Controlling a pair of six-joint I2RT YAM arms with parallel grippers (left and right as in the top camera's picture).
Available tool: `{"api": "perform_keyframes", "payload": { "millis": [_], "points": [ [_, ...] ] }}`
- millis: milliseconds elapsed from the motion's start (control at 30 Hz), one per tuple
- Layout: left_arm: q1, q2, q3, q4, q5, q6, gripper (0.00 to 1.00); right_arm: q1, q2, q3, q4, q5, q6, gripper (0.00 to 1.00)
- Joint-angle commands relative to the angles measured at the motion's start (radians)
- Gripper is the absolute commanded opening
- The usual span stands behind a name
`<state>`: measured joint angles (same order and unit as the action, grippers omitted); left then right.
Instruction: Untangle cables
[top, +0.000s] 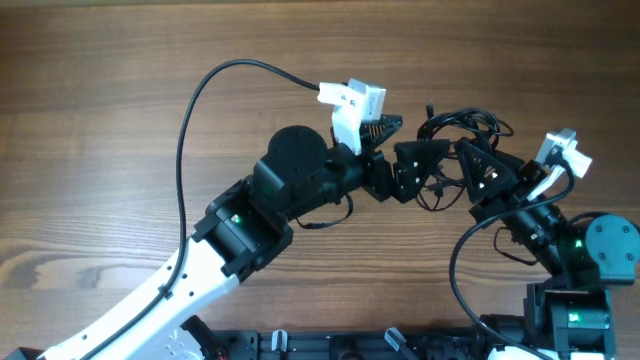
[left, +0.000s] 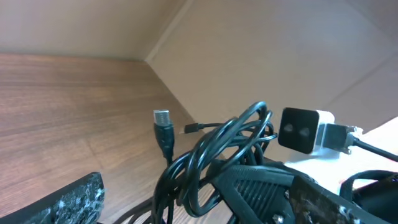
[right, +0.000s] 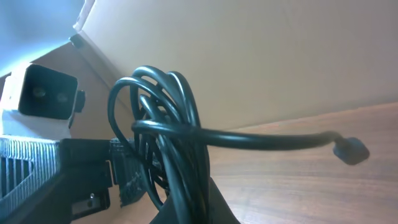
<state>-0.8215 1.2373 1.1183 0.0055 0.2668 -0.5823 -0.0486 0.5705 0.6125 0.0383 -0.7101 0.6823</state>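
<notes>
I need to grip the bundle by one side of its coil with my left gripper next, so the other loops stay exposed for my right gripper to grab and untangle.
The cables (top: 460, 130) are a tangled bundle of thin black cords lifted between my two grippers, right of the table's middle. In the left wrist view the bundle (left: 211, 155) loops upward, with a silver-tipped plug (left: 161, 118) sticking up to its left. My left gripper (top: 420, 165) is open, its fingers wide apart with cords hanging between them (left: 196, 199). My right gripper (top: 478, 165) is shut on the bundle (right: 168, 124), which rises out of its jaws (right: 193, 205). One cord ends in a small plug (right: 350, 149) pointing right.
The left arm's thick black cable (top: 200, 100) arcs over the wooden table (top: 100, 150). The right arm's cable (top: 458, 260) loops near its base. A black rail (top: 350, 345) runs along the front edge. The two grippers nearly touch.
</notes>
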Motion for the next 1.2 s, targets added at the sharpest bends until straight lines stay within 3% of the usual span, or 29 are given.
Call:
{"api": "perform_keyframes", "payload": {
  "millis": [0, 33, 133, 333, 367, 533, 667, 767, 933, 1033, 1167],
  "points": [
    [0.006, -0.014, -0.001, 0.007, 0.036, -0.01, 0.89, -0.001, -0.003, 0.018, 0.057, -0.064, 0.082, 0.04],
    [0.006, -0.013, -0.001, 0.007, 0.036, -0.01, 0.8, -0.001, -0.003, 0.018, 0.079, -0.079, 0.092, 0.04],
    [0.006, -0.01, -0.001, 0.007, 0.036, -0.01, 0.77, -0.001, -0.003, 0.018, 0.109, -0.093, 0.133, 0.04],
    [0.005, 0.018, -0.001, 0.037, 0.036, -0.01, 0.53, -0.001, -0.003, 0.018, 0.134, -0.131, 0.159, 0.04],
    [0.005, 0.027, -0.001, 0.044, 0.036, -0.01, 0.39, -0.001, -0.003, 0.018, 0.134, -0.131, 0.159, 0.04],
    [0.006, 0.029, -0.001, 0.059, 0.036, -0.008, 0.06, -0.001, -0.003, 0.018, 0.134, -0.146, 0.159, 0.04],
    [0.006, 0.029, -0.001, 0.058, 0.035, 0.015, 0.04, -0.001, -0.003, 0.018, 0.132, -0.146, 0.154, 0.04],
    [0.006, 0.029, -0.001, 0.058, 0.005, 0.134, 0.04, -0.001, -0.002, 0.018, 0.104, -0.138, 0.117, 0.04],
    [0.007, 0.029, -0.001, 0.031, -0.1, 0.135, 0.04, -0.001, 0.031, 0.018, 0.011, -0.127, 0.075, 0.1],
    [0.006, 0.029, -0.001, 0.002, -0.105, 0.171, 0.04, -0.001, 0.061, 0.018, -0.057, -0.13, 0.022, 0.43],
    [0.007, 0.029, -0.001, -0.029, -0.143, 0.187, 0.04, -0.001, 0.065, 0.018, -0.131, -0.131, -0.045, 0.59]
  ]
}}
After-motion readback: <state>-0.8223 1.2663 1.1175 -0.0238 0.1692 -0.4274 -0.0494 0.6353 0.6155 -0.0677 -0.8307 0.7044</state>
